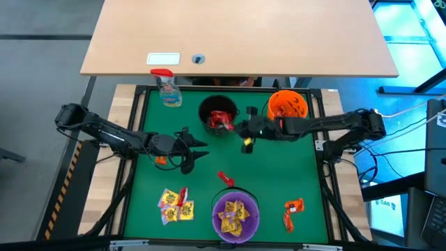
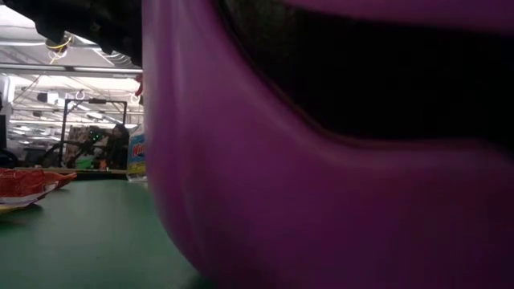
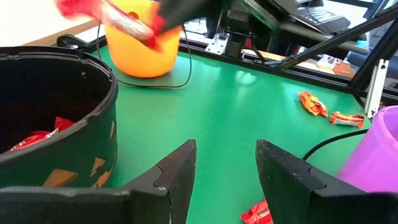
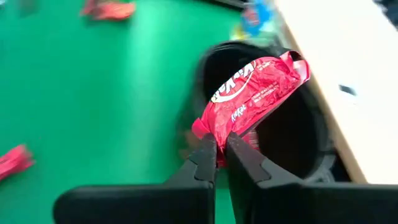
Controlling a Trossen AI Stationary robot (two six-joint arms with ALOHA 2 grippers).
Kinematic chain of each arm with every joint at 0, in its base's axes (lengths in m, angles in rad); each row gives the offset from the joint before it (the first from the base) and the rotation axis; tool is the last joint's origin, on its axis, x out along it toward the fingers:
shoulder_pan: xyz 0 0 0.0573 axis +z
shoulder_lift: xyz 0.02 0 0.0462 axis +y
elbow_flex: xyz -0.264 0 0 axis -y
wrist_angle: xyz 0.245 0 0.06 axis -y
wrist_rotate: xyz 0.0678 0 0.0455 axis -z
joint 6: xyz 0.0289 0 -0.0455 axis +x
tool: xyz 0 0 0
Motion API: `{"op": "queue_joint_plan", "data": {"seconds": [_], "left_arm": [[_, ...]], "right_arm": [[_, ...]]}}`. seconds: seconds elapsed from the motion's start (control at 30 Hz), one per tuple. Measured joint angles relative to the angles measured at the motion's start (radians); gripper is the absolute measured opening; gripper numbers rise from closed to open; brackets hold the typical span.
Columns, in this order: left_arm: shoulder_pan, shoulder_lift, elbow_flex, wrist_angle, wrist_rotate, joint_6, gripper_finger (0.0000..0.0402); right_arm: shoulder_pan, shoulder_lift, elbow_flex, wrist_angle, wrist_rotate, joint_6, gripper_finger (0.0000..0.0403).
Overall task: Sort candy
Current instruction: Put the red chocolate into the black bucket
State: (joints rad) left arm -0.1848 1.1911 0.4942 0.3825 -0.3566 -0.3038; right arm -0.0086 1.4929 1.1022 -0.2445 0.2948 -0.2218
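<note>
The red packet's pinched end [image 1: 228, 126] overlaps the black bowl's near rim [image 1: 220, 134], so it's too early to let go. My right gripper should keep hold of the red packet and first move about 7 cm across, farther over the bowl, and about 2 cm down.
My right gripper [image 1: 234, 127] reaches in from the table's right and is shut on a red candy packet [image 4: 252, 84] above the black bowl [image 1: 218, 115], which holds red packets. My left gripper [image 3: 227, 168] is open and empty, raised over the mat left of centre [image 1: 198, 150]. Yellow packets fill the purple bowl [image 1: 235, 213], and more lie on the mat [image 1: 174, 204]. Two orange packets [image 1: 293, 213] lie near the right edge. One red packet [image 1: 226, 179] lies beyond the purple bowl. Another orange packet [image 1: 162, 160] lies under my left arm. My right gripper pinches the red packet by one crimped end [image 4: 211, 132] between its two fingers [image 4: 202, 158]. The rest of the packet stands out past the fingertips, lifted clear, over the black bowl's rim [image 4: 205, 68].
An orange bowl [image 1: 288, 106] stands at the far right, behind my right arm. A spray bottle with a red trigger [image 1: 167, 87] stands at the far left corner. The purple bowl [image 2: 321, 160] fills the low view. The green mat lies open between the bowls.
</note>
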Motion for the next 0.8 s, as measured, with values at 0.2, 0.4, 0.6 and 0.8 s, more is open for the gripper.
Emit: {"op": "queue_joint_plan", "data": {"seconds": [0.2, 0.4, 0.6, 0.8], "left_arm": [[0.000, 0.000, 0.000, 0.001, -0.024, 0.001, 0.0157], [0.001, 0.000, 0.000, 0.001, -0.025, 0.001, 0.0157], [0.001, 0.000, 0.000, 0.000, -0.025, 0.018, 0.0157], [0.001, 0.000, 0.000, 0.000, -0.025, 0.039, 0.0157]], "right_arm": [[-0.141, 0.000, 0.037, 0.016, -0.126, -0.015, 0.0024], [-0.250, 0.047, 0.037, 0.058, -0.253, -0.013, 0.0025], [-0.275, 0.091, 0.037, 0.069, -0.307, -0.007, 0.0025], [-0.274, 0.095, 0.037, 0.071, -0.315, -0.003, 0.0026]]}}
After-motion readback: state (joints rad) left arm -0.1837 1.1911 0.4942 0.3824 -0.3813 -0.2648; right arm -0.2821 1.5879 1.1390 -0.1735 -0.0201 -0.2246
